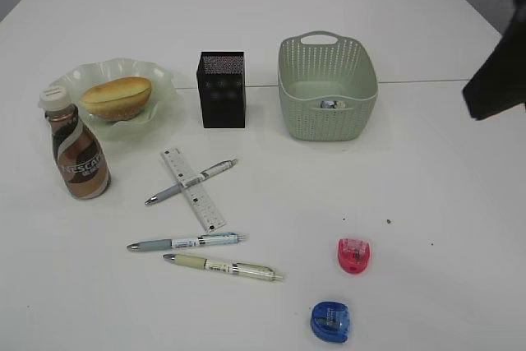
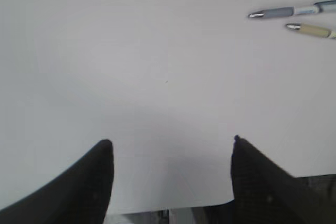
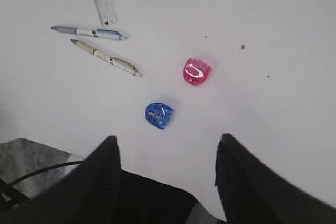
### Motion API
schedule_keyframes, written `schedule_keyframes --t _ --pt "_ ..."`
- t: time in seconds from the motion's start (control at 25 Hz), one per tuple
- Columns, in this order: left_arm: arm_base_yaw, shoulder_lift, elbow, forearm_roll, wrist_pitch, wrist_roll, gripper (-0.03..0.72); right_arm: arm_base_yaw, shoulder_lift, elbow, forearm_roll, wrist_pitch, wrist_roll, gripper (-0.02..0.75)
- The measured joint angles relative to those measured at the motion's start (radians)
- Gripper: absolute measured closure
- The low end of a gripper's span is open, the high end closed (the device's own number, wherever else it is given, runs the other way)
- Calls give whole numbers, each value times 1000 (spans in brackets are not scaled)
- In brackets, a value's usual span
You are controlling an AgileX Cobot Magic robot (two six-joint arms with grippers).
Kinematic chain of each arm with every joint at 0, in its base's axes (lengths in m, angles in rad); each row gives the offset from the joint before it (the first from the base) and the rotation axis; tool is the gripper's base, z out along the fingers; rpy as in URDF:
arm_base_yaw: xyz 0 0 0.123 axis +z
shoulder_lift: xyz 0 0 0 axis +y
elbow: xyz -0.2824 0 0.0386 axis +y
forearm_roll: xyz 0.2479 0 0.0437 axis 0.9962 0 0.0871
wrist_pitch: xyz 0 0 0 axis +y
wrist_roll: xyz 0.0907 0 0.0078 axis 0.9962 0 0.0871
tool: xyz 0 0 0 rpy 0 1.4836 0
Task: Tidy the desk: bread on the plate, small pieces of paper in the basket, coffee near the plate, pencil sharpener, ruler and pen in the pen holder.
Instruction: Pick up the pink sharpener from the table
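My right gripper has two facing sides to hold, between the curved end and the flat end of the red sharpener (image 1: pixel 353 255) (image 3: pixel 196 72). It will grab the sharpener across those two sides next.
A bread roll (image 1: pixel 117 97) lies on the pale green plate (image 1: pixel 168 88). A coffee bottle (image 1: pixel 76 149) stands in front of the plate. The black pen holder (image 1: pixel 222 90) stands beside the green basket (image 1: pixel 327 86), which holds a small crumpled paper (image 1: pixel 329 104). A ruler (image 1: pixel 191 187) and three pens (image 1: pixel 191 181) (image 1: pixel 186 242) (image 1: pixel 223 267) lie at the front. A red sharpener (image 1: pixel 353 255) (image 3: pixel 196 72) and a blue sharpener (image 1: pixel 331 320) (image 3: pixel 159 115) lie front right. My left gripper (image 2: pixel 170 142) is open over bare table. My right gripper (image 3: pixel 167 142) is open above the sharpeners.
The right arm (image 1: pixel 500 71) shows as a dark shape at the right edge of the exterior view. The table's front edge (image 2: pixel 173 208) runs just under my left gripper. A few dark specks (image 1: pixel 388 221) lie near the red sharpener.
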Motion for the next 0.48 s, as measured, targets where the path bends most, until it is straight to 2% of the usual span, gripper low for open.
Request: schedule_keyframes --t 0.12,0.32,0.48 --pt "0 0 -13 46 57 -13 177 18 82 0 -11 0 16 311" --pt "0 0 -14 50 92 -17 178 34 269 0 -127 -10 172 311" --pt "0 0 -14 52 99 -17 178 34 410 0 -101 -17 267 311"
